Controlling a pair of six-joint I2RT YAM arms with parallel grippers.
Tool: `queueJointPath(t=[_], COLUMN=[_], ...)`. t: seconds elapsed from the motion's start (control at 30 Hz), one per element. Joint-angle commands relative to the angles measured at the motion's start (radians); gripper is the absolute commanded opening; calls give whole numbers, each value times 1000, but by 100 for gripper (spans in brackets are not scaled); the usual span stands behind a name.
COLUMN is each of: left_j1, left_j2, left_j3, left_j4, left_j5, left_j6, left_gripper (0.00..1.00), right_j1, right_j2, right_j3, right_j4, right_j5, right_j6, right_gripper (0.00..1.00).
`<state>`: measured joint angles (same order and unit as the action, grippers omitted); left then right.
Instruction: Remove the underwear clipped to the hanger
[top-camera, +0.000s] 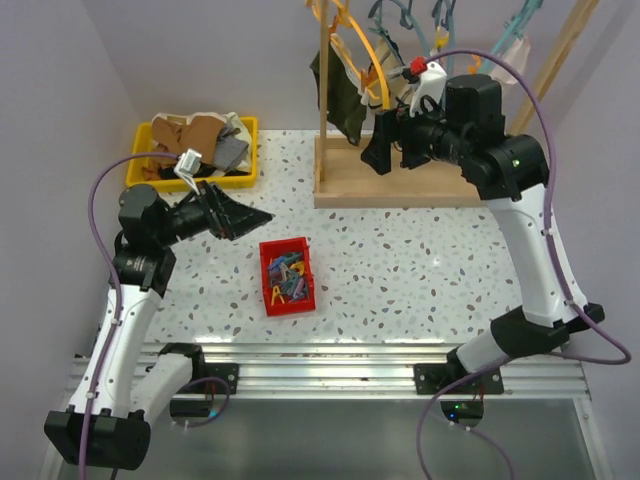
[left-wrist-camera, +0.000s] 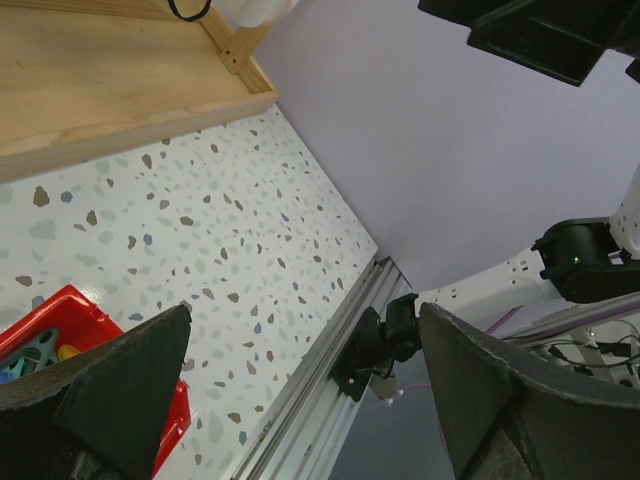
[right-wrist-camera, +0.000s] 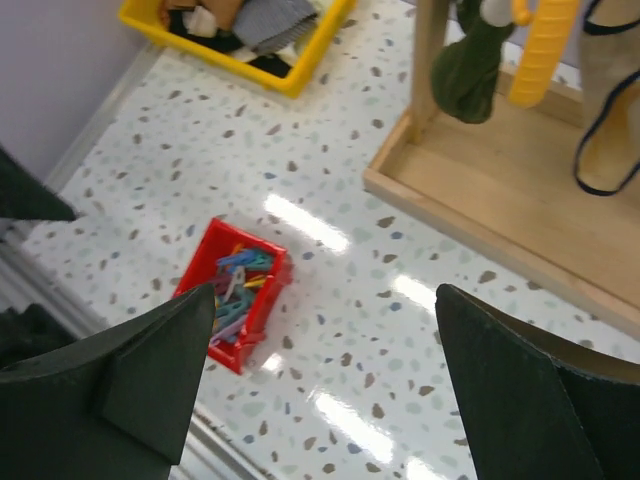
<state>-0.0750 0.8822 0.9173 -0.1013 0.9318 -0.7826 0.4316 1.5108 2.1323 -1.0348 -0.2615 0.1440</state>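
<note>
Next, my right gripper should take hold of the yellow-orange hanger (top-camera: 362, 45) by its near end (top-camera: 383, 95), leaving the clipped underwear for my left gripper to remove.
Dark green underwear (top-camera: 340, 92) hangs clipped to a yellow-orange hanger (top-camera: 362, 45) on the rack at the back, above a wooden base (top-camera: 400, 187). In the right wrist view the underwear (right-wrist-camera: 478, 62) hangs beside the yellow hanger (right-wrist-camera: 540, 45). My right gripper (top-camera: 376, 155) is open and empty, just right of and below the underwear, not touching it; in its own view (right-wrist-camera: 325, 300) it looks down at the table. My left gripper (top-camera: 245, 215) is open and empty over the table's left middle; its own view (left-wrist-camera: 305, 320) faces the table's near right edge.
A red bin (top-camera: 284, 243) of clothespins sits centre front; it also shows in the right wrist view (right-wrist-camera: 197, 255) and the left wrist view (left-wrist-camera: 60, 305). A yellow bin (top-camera: 250, 150) of clothes stands back left. More garments (right-wrist-camera: 610, 110) and hangers (top-camera: 500, 40) hang on the rack.
</note>
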Motion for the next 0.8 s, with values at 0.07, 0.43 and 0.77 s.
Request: queueJointPath(t=[0.07,0.43,0.77], left_j1=[-16,-34,-65], left_j2=[-3,4,8], left_j3=[54,95,124], left_j4=[-87,-142,-199], left_j5=[1,-13,-44], left_j6=[95,143,203], left_gripper=[100,100,100], right_j1=[19,16,-22], right_j2=[69,302,446], right_j3=[69,330,502], right_j4=[45,91,108], right_j5=[329,306,281], right_j6=[-130,-115,-46], right_gripper=[94,98,91])
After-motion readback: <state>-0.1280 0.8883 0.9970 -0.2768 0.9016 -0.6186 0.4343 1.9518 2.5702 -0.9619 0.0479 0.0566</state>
